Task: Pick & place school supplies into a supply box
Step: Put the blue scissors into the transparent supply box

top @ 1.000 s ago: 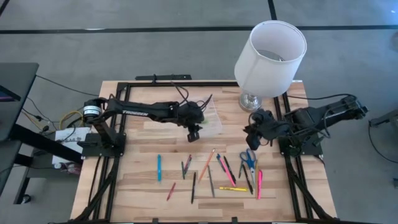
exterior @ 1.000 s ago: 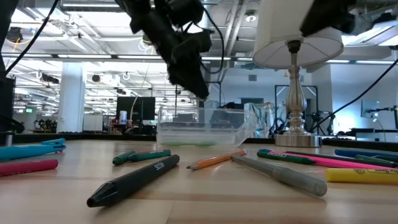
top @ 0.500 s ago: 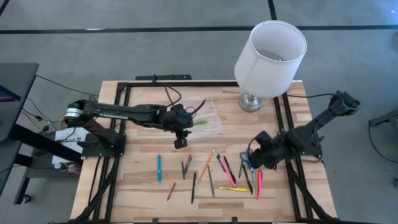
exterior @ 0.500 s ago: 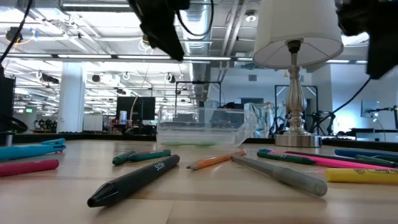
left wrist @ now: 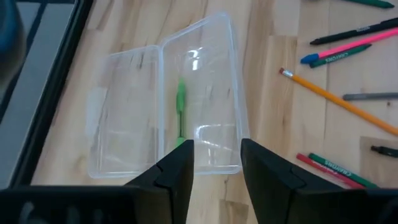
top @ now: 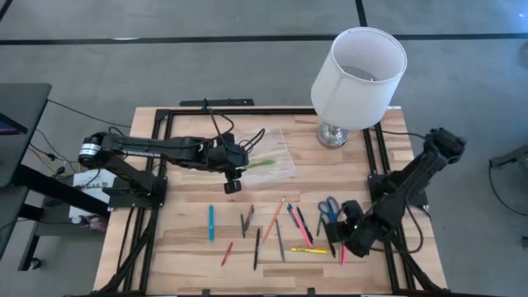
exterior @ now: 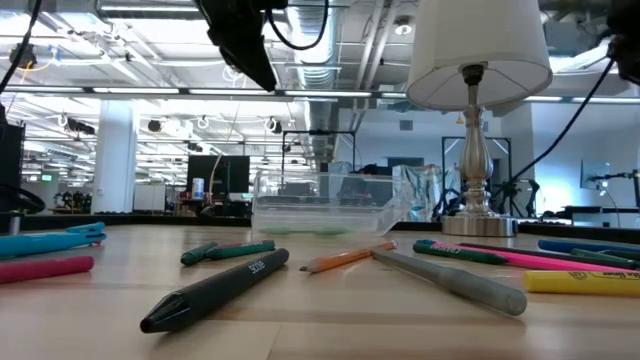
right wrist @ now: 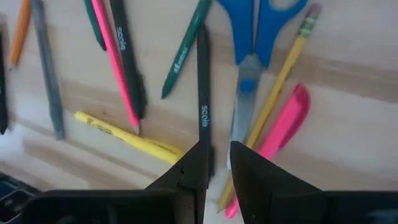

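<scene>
Next, my right gripper grabs the scissors by the base of their blue handles, to fill the supply box.
The clear supply box lies open at the table's far middle, with one green pen inside it. My left gripper hangs open and empty just off the box's near left corner. Several pens, pencils and markers lie loose across the near half of the table. Blue-handled scissors and a pink marker lie among them at the right. My right gripper hovers over that right group with its fingers a narrow gap apart. A black pen's end shows in the gap below them.
A lamp with a white shade stands at the far right, beside the box. Black frame rails run along the table's left and right sides. In the low view a black marker lies nearest, with the box behind it.
My left gripper has drawn back from over the box toward the table's left edge, and the green pen now shows lying in the box. My right gripper has swung from beside the lamp's base toward the near edge and now hangs over the right group of pens.
</scene>
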### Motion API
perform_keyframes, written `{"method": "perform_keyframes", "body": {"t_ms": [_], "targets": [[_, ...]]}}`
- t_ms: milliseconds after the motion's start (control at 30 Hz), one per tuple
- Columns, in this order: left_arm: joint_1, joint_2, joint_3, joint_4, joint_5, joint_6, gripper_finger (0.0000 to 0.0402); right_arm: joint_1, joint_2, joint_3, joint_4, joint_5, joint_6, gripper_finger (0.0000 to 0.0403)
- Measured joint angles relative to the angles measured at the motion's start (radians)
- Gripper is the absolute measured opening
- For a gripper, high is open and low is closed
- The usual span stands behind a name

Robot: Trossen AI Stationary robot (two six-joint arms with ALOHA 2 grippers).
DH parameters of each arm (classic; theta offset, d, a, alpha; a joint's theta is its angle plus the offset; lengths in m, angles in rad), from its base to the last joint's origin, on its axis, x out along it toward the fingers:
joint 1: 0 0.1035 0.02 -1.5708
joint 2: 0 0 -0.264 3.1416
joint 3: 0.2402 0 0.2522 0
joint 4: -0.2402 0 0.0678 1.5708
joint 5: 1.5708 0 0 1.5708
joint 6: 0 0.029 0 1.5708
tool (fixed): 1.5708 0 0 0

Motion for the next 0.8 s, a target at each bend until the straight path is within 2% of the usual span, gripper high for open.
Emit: {"method": "perform_keyframes", "body": {"t_ms": [100, 200, 467, 800], "targets": [[0.013, 0.0, 0.0, 0.004, 0.001, 0.023, 0.0128, -0.03, 0.033, 0.0, -0.015, 0.073, -0.022, 0.0063], [0.024, 0.0, 0.0, 0.004, 0.008, 0.026, 0.0128, -0.078, 0.055, 0.0, -0.062, 0.085, -0.069, 0.0063], [0.024, 0.0, -0.001, 0.004, 0.01, 0.022, 0.0128, -0.212, 0.071, 0.0, -0.138, 0.054, -0.201, 0.0063], [0.025, 0.0, -0.001, -0.008, 0.01, 0.012, 0.0128, -0.377, 0.103, 0.0, -0.091, 0.011, -0.49, 0.008]]}}
